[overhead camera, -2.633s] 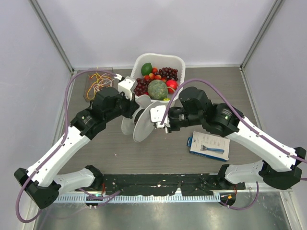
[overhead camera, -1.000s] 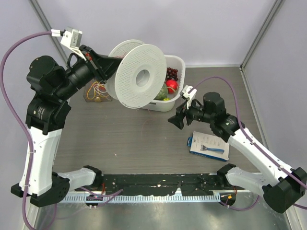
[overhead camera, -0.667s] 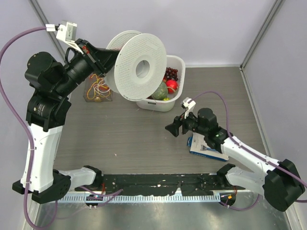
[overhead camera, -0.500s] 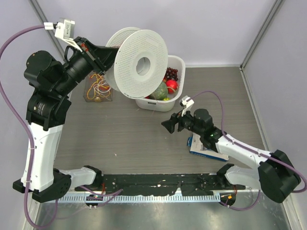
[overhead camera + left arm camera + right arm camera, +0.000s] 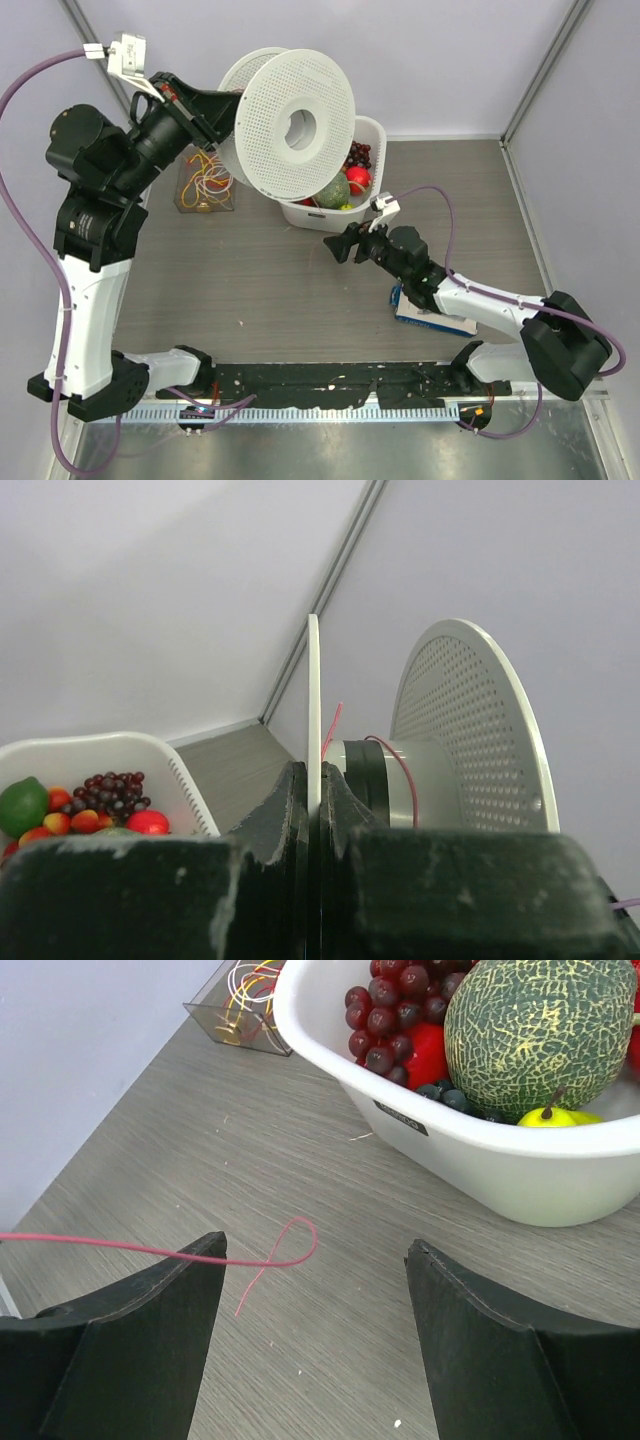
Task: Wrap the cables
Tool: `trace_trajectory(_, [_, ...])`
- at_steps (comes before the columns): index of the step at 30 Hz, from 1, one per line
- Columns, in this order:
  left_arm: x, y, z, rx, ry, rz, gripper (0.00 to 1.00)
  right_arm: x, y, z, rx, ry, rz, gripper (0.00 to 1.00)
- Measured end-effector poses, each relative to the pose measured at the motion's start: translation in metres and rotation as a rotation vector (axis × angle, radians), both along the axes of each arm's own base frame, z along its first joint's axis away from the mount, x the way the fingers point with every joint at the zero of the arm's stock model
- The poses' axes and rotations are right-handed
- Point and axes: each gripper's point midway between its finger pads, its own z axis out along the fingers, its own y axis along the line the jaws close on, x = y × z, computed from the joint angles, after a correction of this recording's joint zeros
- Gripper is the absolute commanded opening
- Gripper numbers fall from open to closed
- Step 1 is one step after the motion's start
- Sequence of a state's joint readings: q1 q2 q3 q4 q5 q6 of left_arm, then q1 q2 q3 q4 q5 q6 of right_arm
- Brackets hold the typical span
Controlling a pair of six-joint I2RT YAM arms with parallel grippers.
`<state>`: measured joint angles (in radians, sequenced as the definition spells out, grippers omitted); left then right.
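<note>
My right gripper should next take hold of the red cable by its loose curled end (image 5: pixel 311 1238). The rest of the cable then stays free to wrap around the middle of the spool.
My left gripper (image 5: pixel 313 772), raised high at the back left (image 5: pixel 230 118), is shut on the thin edge of one flange of a white perforated spool (image 5: pixel 297 122). A red wire (image 5: pixel 408 785) lies round the spool's hub (image 5: pixel 440 780). More cables (image 5: pixel 205 178), red, orange, yellow and pale, sit tangled in a clear box (image 5: pixel 240 1005). My right gripper (image 5: pixel 335 246) hangs low over the table, open (image 5: pixel 315 1260). A thin red wire (image 5: pixel 298 1243) hangs in the air by its left finger (image 5: pixel 150 1330), trailing from the spool.
A white basket (image 5: pixel 370 135) of fruit, with a melon (image 5: pixel 540 1030) and grapes (image 5: pixel 385 1010), stands at the back centre under the spool. A blue and white pack (image 5: pixel 435 308) lies on the table under my right arm.
The right arm has stretched out low and moved left across the table, its gripper opening from shut. The left arm has lifted the spool from in front of the basket and moved it towards the back.
</note>
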<state>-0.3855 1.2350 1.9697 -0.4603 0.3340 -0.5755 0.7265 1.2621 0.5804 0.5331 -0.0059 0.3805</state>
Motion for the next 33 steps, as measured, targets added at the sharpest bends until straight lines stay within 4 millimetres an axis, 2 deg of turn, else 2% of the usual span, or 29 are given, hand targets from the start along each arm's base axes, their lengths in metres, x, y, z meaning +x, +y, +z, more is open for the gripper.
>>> trace_trajectory(9, [-0.015,0.005,0.029,-0.094,-0.032,-0.016,0.0,0.012,-0.003,0.001,0.02,-0.002,-0.07,0.77])
trace_trajectory(15, [-0.016,0.006,0.037,-0.145,-0.024,-0.017,0.0,0.022,0.003,0.012,0.052,-0.014,-0.09,0.77])
trace_trajectory(21, [-0.018,0.007,0.045,-0.187,-0.024,-0.025,0.0,0.029,0.01,0.025,0.083,-0.038,-0.088,0.62])
trace_trajectory(30, [-0.028,0.012,0.068,-0.243,-0.063,-0.032,0.0,0.036,0.017,0.011,0.081,-0.002,-0.09,0.57])
trace_trajectory(32, [-0.028,0.013,0.069,-0.249,-0.064,-0.031,0.0,0.038,0.021,0.011,0.082,0.0,-0.084,0.5])
trace_trajectory(33, [-0.028,0.014,0.069,-0.253,-0.062,-0.029,0.0,0.039,0.023,0.013,0.085,-0.003,-0.08,0.4])
